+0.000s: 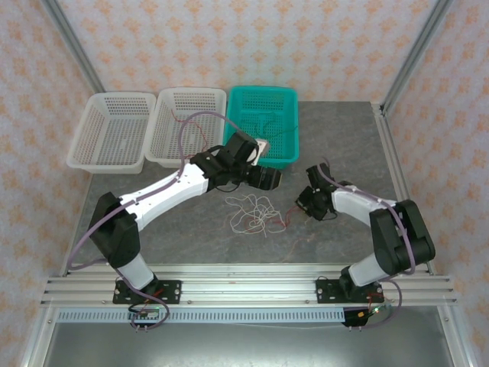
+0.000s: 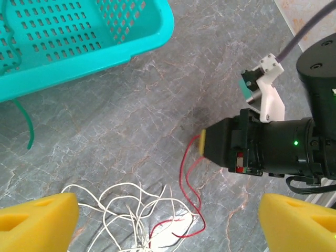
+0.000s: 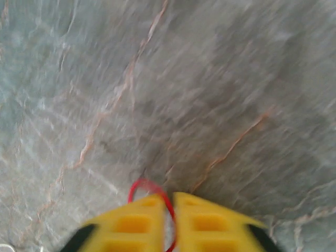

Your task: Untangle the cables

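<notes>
The left gripper grabs the red cable next, on its part running out of the white cables, to untangle it into the white basket.
A loose tangle of white cables (image 1: 252, 214) lies on the grey table between the arms, with a red cable (image 1: 286, 222) running out of its right side. From the left wrist, the white cables (image 2: 123, 210) sit low in view and the red cable (image 2: 185, 173) leads up to my right gripper (image 2: 203, 145). My right gripper (image 3: 172, 202) is shut on the red cable (image 3: 143, 185), low over the table. My left gripper (image 2: 168, 210) hangs open above the tangle, holding nothing. A green cable (image 2: 25, 123) trails from the teal basket.
A teal basket (image 1: 280, 159) stands at the back centre, close behind my left gripper (image 1: 269, 180). Two white baskets (image 1: 114, 97) (image 1: 191, 92) stand to its left. Metal frame posts rise at the back corners.
</notes>
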You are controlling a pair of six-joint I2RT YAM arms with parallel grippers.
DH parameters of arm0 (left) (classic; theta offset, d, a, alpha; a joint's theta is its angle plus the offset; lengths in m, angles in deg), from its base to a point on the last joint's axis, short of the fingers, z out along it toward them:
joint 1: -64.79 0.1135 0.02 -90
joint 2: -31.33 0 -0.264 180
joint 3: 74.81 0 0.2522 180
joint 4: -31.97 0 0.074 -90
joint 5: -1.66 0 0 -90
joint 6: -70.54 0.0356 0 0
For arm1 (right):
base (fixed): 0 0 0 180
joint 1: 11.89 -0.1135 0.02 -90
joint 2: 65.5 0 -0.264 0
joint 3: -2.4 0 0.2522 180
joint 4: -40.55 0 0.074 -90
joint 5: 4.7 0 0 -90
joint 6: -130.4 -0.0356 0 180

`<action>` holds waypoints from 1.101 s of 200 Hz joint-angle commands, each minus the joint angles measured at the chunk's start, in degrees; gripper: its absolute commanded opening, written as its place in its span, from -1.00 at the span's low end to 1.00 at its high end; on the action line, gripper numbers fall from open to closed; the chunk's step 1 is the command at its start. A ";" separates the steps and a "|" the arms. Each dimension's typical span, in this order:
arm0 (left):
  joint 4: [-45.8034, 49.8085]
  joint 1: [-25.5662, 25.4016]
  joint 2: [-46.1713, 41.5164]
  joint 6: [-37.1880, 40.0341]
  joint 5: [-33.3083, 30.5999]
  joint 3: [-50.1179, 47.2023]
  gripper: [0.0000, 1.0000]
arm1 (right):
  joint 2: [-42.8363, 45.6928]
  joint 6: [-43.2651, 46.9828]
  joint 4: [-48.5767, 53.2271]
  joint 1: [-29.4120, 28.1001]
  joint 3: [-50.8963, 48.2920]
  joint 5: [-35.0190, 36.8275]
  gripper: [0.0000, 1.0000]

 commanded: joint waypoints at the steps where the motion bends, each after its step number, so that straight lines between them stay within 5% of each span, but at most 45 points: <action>1: 0.34 0.20 -4.23 1.86 -2.29 1.22 0.79 | 10.89 -3.69 -5.37 2.71 -3.58 2.06 -1.00; 57: -3.06 0.08 -4.78 0.80 3.95 3.80 0.81 | 31.52 9.73 -1.63 2.76 8.11 0.99 -1.00; 152: -20.08 -1.64 2.17 -7.11 15.58 9.79 0.81 | 33.11 9.85 -3.58 2.67 21.04 -15.79 -1.00; 184: -24.69 -2.75 7.13 -8.70 18.72 14.58 0.80 | 33.53 6.50 -1.00 2.72 23.16 -13.29 -1.00; 201: -23.22 -3.76 8.59 -6.63 16.09 17.02 0.58 | 33.41 5.46 -0.56 2.67 23.42 -14.41 -1.00; 220: -22.69 -4.00 10.32 -6.64 14.92 18.73 0.10 | 33.51 4.96 -0.22 2.71 23.24 -14.89 -1.00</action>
